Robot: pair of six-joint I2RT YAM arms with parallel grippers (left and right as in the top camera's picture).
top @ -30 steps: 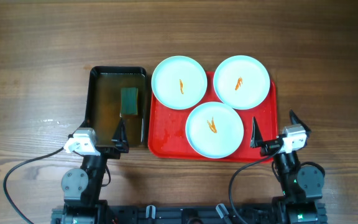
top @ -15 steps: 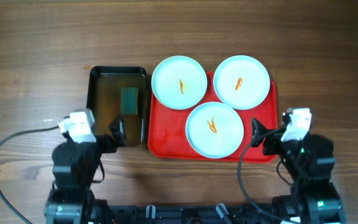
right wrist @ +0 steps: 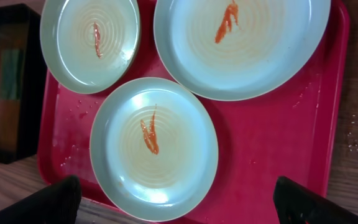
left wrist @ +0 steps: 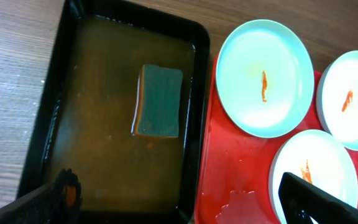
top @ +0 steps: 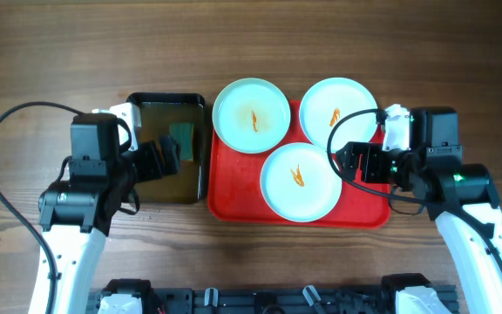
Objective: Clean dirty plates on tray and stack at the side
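My left gripper grabs the green sponge (top: 182, 139) (left wrist: 159, 101) from above across its long sides next, since the sponge's bottom stays free to clean the plates.
Three pale mint plates with orange smears lie on the red tray (top: 235, 194): back left (top: 251, 115), back right (top: 338, 109) and front centre (top: 300, 187). My left gripper (top: 159, 160) is open and empty above the black basin, left of the tray. My right gripper (top: 362, 164) is open and empty above the tray's right part, between the back right and front plates. In the right wrist view all three plates (right wrist: 91, 43) (right wrist: 241, 43) (right wrist: 154, 146) sit on the tray (right wrist: 272, 143), with the open fingers (right wrist: 185, 205) straddling the front plate from above.
A black basin (top: 138, 113) of brownish water holds a green sponge (top: 181, 139). The left wrist view shows the sponge (left wrist: 158, 101) in the basin (left wrist: 199, 93), with the tray (left wrist: 229, 180) to its right. Bare wooden table surrounds both.
Both arms have risen from the table's front edge and swung forward. The left gripper now hangs over the basin, the right over the tray's right side. The plates have not moved.
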